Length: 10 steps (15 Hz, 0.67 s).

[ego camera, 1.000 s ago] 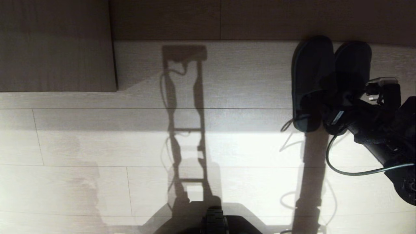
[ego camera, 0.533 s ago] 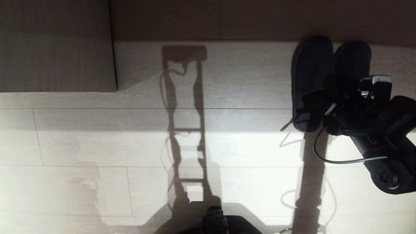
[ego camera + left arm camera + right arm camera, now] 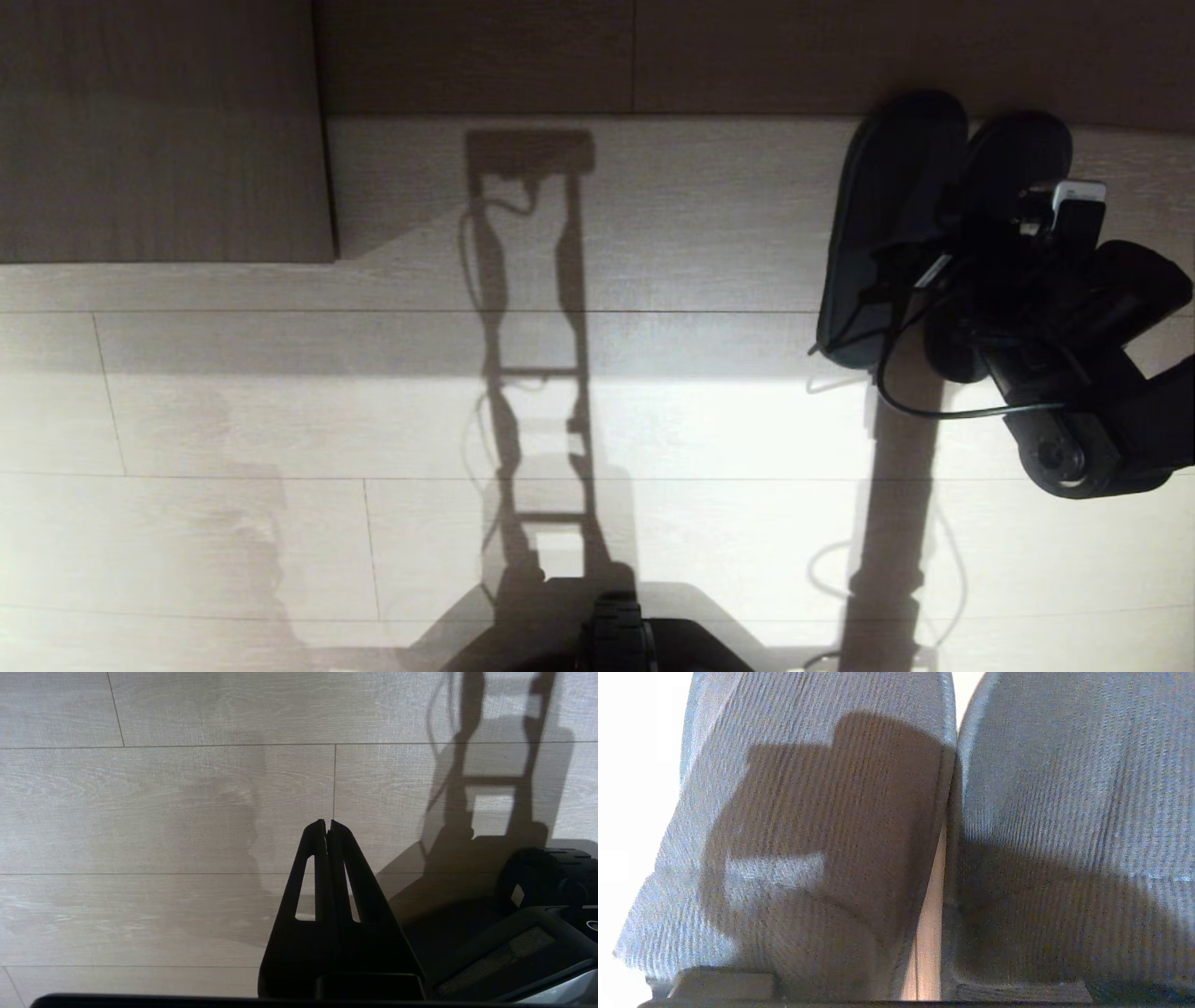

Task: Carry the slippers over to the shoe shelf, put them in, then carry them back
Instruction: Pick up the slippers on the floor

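My right gripper grabs both slippers by their uppers' adjoining inner sides next, to carry the pair to the shoe shelf.
Two dark slippers (image 3: 887, 205) lie side by side on the pale floor at the right, toes at the edge of a shadowed wood-grain band (image 3: 597, 56). The left one is tilted, its heel swung left. My right gripper (image 3: 966, 257) sits low over their heel ends; its wrist view is filled by the left ribbed upper (image 3: 808, 812) and the right upper (image 3: 1064, 788), with a sliver of floor between. The shoe shelf's opening does not show from above. My left gripper (image 3: 327, 823) hangs shut and empty over bare floor.
A wood-grain block (image 3: 159, 131) stands at the far left. My base (image 3: 616, 644) is at the near edge, and its shadow runs up the middle of the floor. A cable (image 3: 896, 392) loops from the right arm beside the slippers' heels.
My right arm has pushed farther in over the slippers. Both slippers have slid slightly toward the dark band, and the left one has tilted, heel swinging left.
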{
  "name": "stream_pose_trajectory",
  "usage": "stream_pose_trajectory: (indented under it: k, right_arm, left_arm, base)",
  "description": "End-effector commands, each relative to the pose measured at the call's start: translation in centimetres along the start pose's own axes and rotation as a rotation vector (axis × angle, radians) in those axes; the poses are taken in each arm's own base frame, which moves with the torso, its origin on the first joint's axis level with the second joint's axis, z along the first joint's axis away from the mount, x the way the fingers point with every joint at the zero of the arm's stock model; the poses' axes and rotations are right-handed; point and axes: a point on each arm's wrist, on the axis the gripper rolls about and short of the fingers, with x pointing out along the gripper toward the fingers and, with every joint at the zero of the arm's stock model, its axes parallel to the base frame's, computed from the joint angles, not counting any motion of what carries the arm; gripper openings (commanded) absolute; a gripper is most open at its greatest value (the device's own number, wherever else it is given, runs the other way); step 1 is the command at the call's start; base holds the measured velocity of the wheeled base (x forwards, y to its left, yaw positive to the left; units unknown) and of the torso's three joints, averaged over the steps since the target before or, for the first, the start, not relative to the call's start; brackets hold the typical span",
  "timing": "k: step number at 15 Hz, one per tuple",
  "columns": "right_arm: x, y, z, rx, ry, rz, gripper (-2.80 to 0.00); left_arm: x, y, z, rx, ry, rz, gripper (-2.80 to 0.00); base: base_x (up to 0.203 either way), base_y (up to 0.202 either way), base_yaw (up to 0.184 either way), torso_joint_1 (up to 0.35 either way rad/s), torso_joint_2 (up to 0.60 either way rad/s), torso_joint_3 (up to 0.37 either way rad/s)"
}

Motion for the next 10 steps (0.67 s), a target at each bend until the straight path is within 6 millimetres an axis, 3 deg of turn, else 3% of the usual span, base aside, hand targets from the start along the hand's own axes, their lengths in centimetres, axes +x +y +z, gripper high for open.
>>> stream_pose_trajectory:
  k: [1,2,3,10]
  right_arm:
    - [1.01,0.12,-0.18,0.002,-0.034,0.002,0.0]
    - [1.26,0.15,-0.21,0.005,-0.041,0.004,-0.13]
    - [1.42,0.17,-0.26,0.006,-0.047,0.006,-2.8]
    - [1.85,0.23,-0.92,0.006,-0.045,0.037,-2.8]
  left_arm:
    - [0.0,0.0,0.0,0.0,-0.001,0.001,-2.8]
    - [0.0,0.0,0.0,0.0,-0.001,0.0,-2.8]
    - [0.0,0.0,0.0,0.0,-0.001,0.001,-2.8]
    - [0.0,0.0,0.0,0.0,-0.001,-0.001,-2.8]
  base:
    - [0.0,0.0,0.0,0.0,0.0,0.0]
    - [0.0,0.0,0.0,0.0,0.0,0.0]
    - [0.0,0.0,0.0,0.0,0.0,0.0]
    - [0.0,0.0,0.0,0.0,0.0,0.0]
